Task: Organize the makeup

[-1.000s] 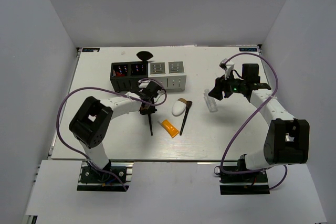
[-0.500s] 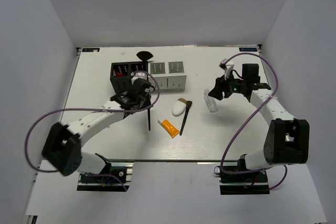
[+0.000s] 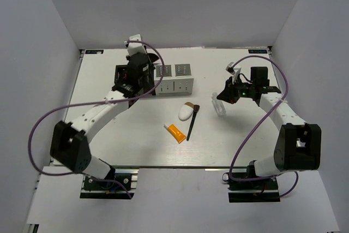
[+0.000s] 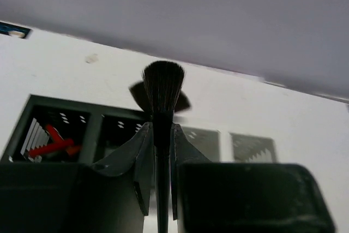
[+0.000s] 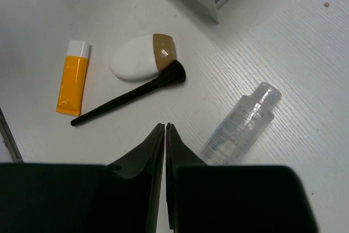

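The brush's handle point(image 4: 162, 200) is below my fingers and outside the black box's open cell point(image 4: 121, 127). My left gripper needs to move about 9 cm outward and lower the brush about 5 cm in before it lets go.
My left gripper point(image 3: 136, 77) point(image 4: 162, 130) is shut on a thin black-handled brush point(image 4: 162, 83), bristles up, held over the black compartment box point(image 3: 121, 75) point(image 4: 57, 105). Red pencils point(image 4: 52, 144) lie in that box's left cell, and another dark brush head point(image 4: 184, 102) shows behind the held one. On the table lie a brown-tipped white object point(image 3: 185, 113) point(image 5: 133, 61), a black brush point(image 3: 192, 121) point(image 5: 125, 99), an orange tube point(image 3: 176, 133) point(image 5: 72, 83) and a clear bottle point(image 3: 218, 106) point(image 5: 242, 124). My right gripper point(image 3: 222, 97) point(image 5: 164, 128) hovers shut and empty just right of the bottle.
A white compartment box point(image 3: 180, 77) point(image 4: 251, 147) stands right of the black one at the back. The black brush's head rests against the brown-tipped white object. White walls close in the table on three sides.
The left arm lifted the held brush off the table and swung it back over the black box. The right gripper's jaws closed on nothing; that arm barely moved.
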`<state>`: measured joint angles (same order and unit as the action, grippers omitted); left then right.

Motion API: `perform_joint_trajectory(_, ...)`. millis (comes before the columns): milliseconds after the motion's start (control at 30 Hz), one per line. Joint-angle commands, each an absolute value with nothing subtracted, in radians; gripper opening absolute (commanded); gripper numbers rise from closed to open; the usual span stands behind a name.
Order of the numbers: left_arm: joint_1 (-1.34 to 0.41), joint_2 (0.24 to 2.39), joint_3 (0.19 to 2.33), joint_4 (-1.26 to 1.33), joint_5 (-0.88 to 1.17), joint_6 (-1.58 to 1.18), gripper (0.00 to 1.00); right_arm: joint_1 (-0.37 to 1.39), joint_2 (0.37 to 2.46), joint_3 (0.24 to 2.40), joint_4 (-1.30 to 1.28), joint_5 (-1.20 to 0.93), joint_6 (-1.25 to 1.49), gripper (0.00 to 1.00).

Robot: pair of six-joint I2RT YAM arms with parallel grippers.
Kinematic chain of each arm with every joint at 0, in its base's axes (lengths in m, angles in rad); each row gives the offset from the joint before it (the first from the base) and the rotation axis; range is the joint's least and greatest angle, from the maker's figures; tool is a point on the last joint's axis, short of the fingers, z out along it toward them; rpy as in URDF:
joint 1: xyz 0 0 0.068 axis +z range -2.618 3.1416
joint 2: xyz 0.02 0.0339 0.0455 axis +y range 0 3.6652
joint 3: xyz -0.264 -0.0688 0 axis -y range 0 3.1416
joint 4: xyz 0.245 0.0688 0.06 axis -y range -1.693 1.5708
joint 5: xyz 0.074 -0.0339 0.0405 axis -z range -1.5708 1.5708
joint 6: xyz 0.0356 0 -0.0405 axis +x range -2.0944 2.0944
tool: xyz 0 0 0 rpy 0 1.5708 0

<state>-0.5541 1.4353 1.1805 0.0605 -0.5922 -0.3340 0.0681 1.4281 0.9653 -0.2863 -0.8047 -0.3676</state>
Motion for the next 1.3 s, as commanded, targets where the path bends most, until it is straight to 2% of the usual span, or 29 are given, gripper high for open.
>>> perform_joint_trajectory(0, -0.509, 1.543, 1.253, 0.251, -0.721, -0.167, 0.0, 0.074, 1.41, 0.963, -0.285, -0.83, -0.377, 0.1)
perform_joint_trajectory(167, -0.46, 1.673, 1.376, 0.274, -0.735, -0.077, 0.0, 0.075, 1.391, 0.937, -0.281, -0.822, -0.376, 0.1)
perform_joint_trajectory(433, -0.411, 1.789, 1.431, 0.299, -0.71, -0.046, 0.0, 0.075, 1.402, 0.943, -0.282, -0.821, -0.379, 0.11)
perform_joint_trajectory(600, -0.411, 1.809, 1.396, 0.288, -0.703, -0.107, 0.0, 0.077, 1.427, 0.968, -0.295, -0.841, -0.391, 0.24)
perform_joint_trajectory(700, -0.422, 1.815, 1.368, 0.305, -0.712, -0.118, 0.01, 0.084, 1.44, 0.983, -0.31, -0.848, -0.394, 0.28)
perform_joint_trajectory(833, -0.422, 1.824, 1.356, 0.292, -0.735, -0.159, 0.13, 0.092, 1.437, 0.982, -0.325, -0.853, -0.4, 0.29)
perform_joint_trajectory(867, -0.422, 1.821, 1.351, 0.291, -0.735, -0.163, 0.2, 0.095, 1.434, 0.973, -0.327, -0.853, -0.4, 0.31)
perform_joint_trajectory(900, -0.422, 1.819, 1.344, 0.288, -0.735, -0.166, 0.33, 0.094, 1.433, 0.97, -0.327, -0.85, -0.402, 0.32)
perform_joint_trajectory(967, -0.431, 1.815, 1.335, 0.287, -0.73, -0.167, 0.42, 0.097, 1.428, 0.965, -0.327, -0.85, -0.4, 0.34)
perform_joint_trajectory(1000, -0.431, 1.809, 1.322, 0.287, -0.73, -0.172, 0.51, 0.103, 1.425, 0.959, -0.328, -0.856, -0.4, 0.36)
perform_joint_trajectory(1100, -0.431, 1.795, 1.31, 0.278, -0.719, -0.19, 0.56, 0.107, 1.424, 0.959, -0.337, -0.868, -0.405, 0.44)
perform_joint_trajectory(1267, -0.431, 1.75, 1.29, 0.27, -0.718, -0.204, 0.61, 0.136, 1.436, 0.965, -0.386, -0.908, -0.42, 0.5)
